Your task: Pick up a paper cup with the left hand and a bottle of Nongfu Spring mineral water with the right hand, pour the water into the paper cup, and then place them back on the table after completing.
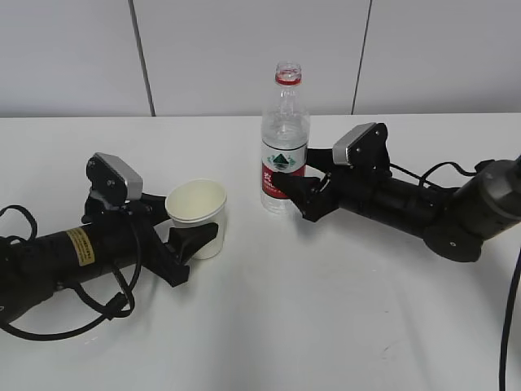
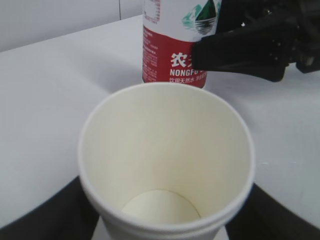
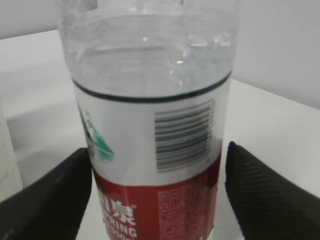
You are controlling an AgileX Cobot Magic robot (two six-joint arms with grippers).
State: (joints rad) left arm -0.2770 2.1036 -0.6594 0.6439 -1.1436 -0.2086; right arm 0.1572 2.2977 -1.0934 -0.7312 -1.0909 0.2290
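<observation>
I will pick up the paper cup [image 1: 198, 213] by its side [image 1: 198, 239] next with my left gripper. Then I can hold the cup steady while the water pours in.
A white paper cup [image 1: 198, 213] stands empty on the white table [image 1: 326, 326], and it fills the left wrist view [image 2: 165, 150]. My left gripper [image 1: 195, 226] is closed on the cup [image 2: 162, 220], with one black finger on each side. An uncapped Nongfu Spring bottle [image 1: 285, 134] with a red and white label stands upright just behind the cup [image 2: 170, 55]. It holds water to well above the label [image 3: 150, 100]. My right gripper [image 1: 291, 195] is open around the bottle's lower label [image 3: 157, 200]. One finger is against the bottle, and a small gap shows at the other finger [image 3: 265, 195].
The right arm's black fingers [image 2: 245, 47] reach in beside the bottle just beyond the cup. Black cables [image 1: 73, 326] loop on the table by the left arm. A grey panelled wall [image 1: 244, 49] runs behind the table's far edge.
</observation>
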